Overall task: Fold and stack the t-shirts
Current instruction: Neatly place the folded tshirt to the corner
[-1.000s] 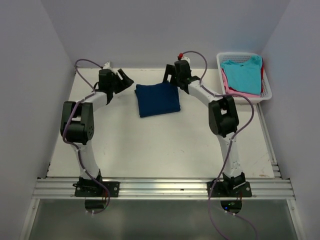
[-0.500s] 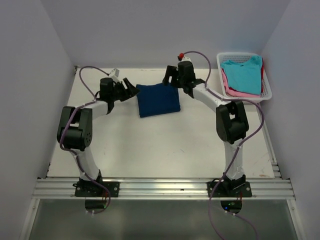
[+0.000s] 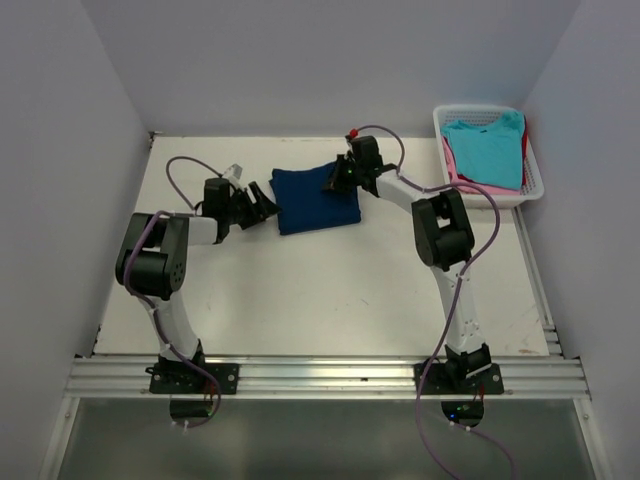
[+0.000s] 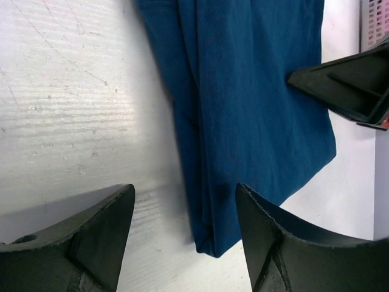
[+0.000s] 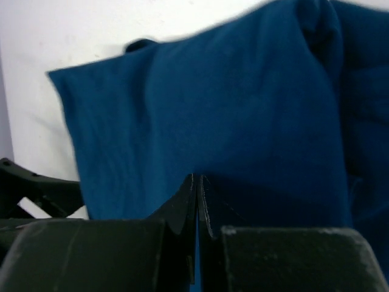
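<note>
The folded navy t-shirt needs to slide for stacking, so my left gripper should grab it partway along its left side, layers together.
A folded navy t-shirt lies at the back middle of the white table. My left gripper is open at the shirt's left edge. In the left wrist view its jaws straddle the near corner of the navy folds, with that gripper low over the table. My right gripper sits on the shirt's far right part. Its fingers are pressed together on the navy cloth, a sliver of blue between them. A turquoise t-shirt lies on a pink one in the basket.
The white lattice basket stands at the back right corner, a red edge showing at its right side. White walls close in the table on three sides. The right gripper's black finger shows across the shirt in the left wrist view.
The right gripper came down onto the shirt's far right part and closed from wide open. The left gripper slid right and down to the shirt's left edge, staying open.
</note>
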Controlling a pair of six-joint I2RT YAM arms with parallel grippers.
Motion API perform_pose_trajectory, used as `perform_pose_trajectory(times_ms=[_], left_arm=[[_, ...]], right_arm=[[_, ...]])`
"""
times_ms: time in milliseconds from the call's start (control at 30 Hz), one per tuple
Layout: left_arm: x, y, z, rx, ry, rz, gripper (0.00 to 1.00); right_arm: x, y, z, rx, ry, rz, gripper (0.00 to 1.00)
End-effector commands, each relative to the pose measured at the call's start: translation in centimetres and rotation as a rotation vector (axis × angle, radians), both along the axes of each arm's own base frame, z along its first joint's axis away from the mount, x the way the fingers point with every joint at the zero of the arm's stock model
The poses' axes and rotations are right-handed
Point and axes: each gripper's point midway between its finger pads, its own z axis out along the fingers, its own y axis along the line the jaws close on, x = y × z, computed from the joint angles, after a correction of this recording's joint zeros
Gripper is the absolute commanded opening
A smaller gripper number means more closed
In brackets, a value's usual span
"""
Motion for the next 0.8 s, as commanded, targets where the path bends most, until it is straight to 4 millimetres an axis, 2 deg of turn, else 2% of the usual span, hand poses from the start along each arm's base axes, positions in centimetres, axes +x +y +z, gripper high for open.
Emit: perform_pose_trajectory(times_ms=[0,133,233,300,367,400,467,500,567,600,633,667,700,767], left_arm=[[0.5,-0.2,2.6,-0.01,-0.095,0.0,0.71],[0.1,-0.3,1.4,-0.018,-0.059,0.0,0.72],[-0.3,-0.7,0.5,-0.035,-0.036,-0.011,0.73],[-0.5,-1.6,-0.5,-0.048,-0.014,-0.038,0.73],[-0.2,-2.6,-0.6,-0.066,-0.018,-0.07,0.73],[-0.4,-3.3,-1.4,-0.069,0.0,-0.082,0.74],[0.6,-4.1,-0.8,-0.082,-0.036,-0.092,0.74],[0.6,-4.6,-1.5,-0.084,-0.021,-0.102,0.75],[1.9,-5.6,-0.8,-0.102,-0.039,-0.124,0.76],[2.1,-6.2,-1.6,-0.105,-0.022,-0.133,0.76],[3.4,-6.7,-0.9,-0.101,-0.034,-0.136,0.77],[3.8,-7.7,-1.0,-0.088,-0.039,-0.159,0.77],[5.4,-8.6,-0.8,-0.081,-0.054,-0.173,0.77],[5.5,-10.2,-2.0,-0.051,-0.007,-0.213,0.77]], right_arm=[[-1.0,-0.5,-0.8,-0.001,0.071,-0.039,0.0],[-2.5,-3.5,-3.5,-0.156,0.124,-0.126,0.0],[-3.4,-5.5,-4.7,-0.254,0.129,-0.191,0.0],[-3.7,-6.1,-4.3,-0.297,0.111,-0.206,0.0],[-4.0,-6.0,-4.4,-0.315,0.107,-0.191,0.0],[-4.1,-6.0,-4.3,-0.315,0.107,-0.188,0.0],[-4.3,-5.8,-4.5,-0.316,0.109,-0.171,0.0],[-4.3,-5.8,-4.5,-0.317,0.108,-0.167,0.0],[-4.4,-5.7,-4.7,-0.319,0.11,-0.151,0.0],[-4.4,-5.7,-4.8,-0.318,0.111,-0.145,0.0],[-4.5,-5.5,-4.9,-0.315,0.113,-0.133,0.0],[-4.6,-5.4,-4.9,-0.313,0.111,-0.127,0.0],[-4.6,-5.3,-5.0,-0.31,0.115,-0.123,0.0],[-4.7,-5.1,-5.1,-0.303,0.12,-0.112,0.0]])
